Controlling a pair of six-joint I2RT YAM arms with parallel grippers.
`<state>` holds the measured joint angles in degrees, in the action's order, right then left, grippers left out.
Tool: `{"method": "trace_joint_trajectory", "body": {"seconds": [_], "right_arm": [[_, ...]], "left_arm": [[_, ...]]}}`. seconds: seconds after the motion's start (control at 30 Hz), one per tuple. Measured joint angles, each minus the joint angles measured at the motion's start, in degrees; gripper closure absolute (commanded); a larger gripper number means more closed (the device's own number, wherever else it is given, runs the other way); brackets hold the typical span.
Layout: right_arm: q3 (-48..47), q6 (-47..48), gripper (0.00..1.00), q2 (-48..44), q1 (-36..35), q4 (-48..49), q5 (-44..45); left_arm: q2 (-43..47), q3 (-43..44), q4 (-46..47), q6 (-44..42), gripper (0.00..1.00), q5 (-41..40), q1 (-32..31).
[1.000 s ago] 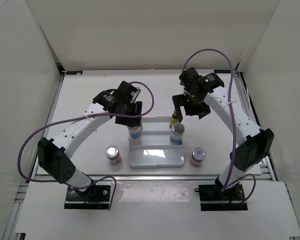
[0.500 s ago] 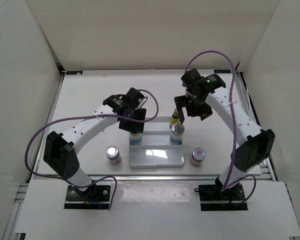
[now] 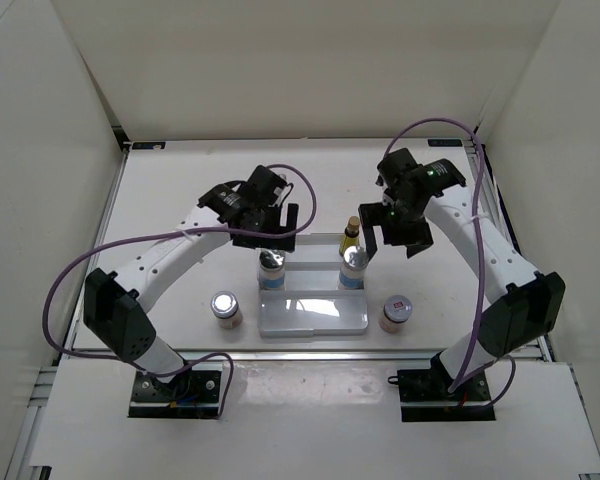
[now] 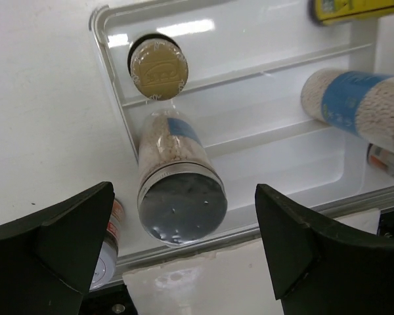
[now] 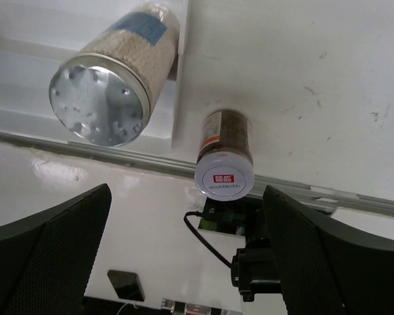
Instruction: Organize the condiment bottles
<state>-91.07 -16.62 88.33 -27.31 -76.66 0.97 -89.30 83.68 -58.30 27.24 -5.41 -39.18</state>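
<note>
My right gripper grabs the short jar by its pale lid (image 3: 398, 303) (image 5: 224, 176) next, so its base stays free to stand on the tray's bare step.
Two blue-labelled, silver-capped bottles (image 3: 271, 270) (image 3: 353, 267) stand on the middle step of the white tray (image 3: 310, 316). Behind the right one, on the top step, is an amber bottle (image 3: 350, 236). My left gripper (image 3: 268, 238) hangs open just above the left bottle (image 4: 182, 207), touching nothing. In the left wrist view a second amber bottle's gold cap (image 4: 158, 62) shows behind it. My right gripper (image 3: 395, 240) is open to the right of the tray. Its camera looks down on the right bottle (image 5: 98, 105) and a short jar (image 5: 224, 177).
Two short jars stand on the table beside the tray, one at the left (image 3: 224, 308) and one at the right (image 3: 394, 313). The tray's lowest step (image 4: 295, 177) is bare. White walls close in the table on three sides.
My left gripper has opened and let go of the left blue-labelled bottle, which now stands on the middle step. My right gripper has drawn back to the right, away from the amber bottle.
</note>
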Motion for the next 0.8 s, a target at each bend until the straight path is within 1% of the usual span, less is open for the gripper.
{"method": "trace_joint_trajectory", "body": {"seconds": [0.17,0.43,0.57,0.8], "right_arm": [[4.20,-0.76,0.00,-0.55,0.74,0.04,-2.89],[9.27,-4.07,0.00,-2.34,1.60,0.13,-3.96],[12.76,-5.79,0.00,-3.96,2.67,0.13,-4.17],[22.12,-9.55,0.00,-7.15,3.69,0.20,-4.76]], "left_arm": [[4.28,2.23,0.22,-0.02,0.01,-2.05,-0.02],[12.00,2.29,0.22,-0.26,0.01,-6.29,0.72],[15.82,0.85,0.42,-0.24,0.01,-8.02,1.97],[21.84,-4.07,-0.31,-0.15,0.01,-10.56,3.08]]}}
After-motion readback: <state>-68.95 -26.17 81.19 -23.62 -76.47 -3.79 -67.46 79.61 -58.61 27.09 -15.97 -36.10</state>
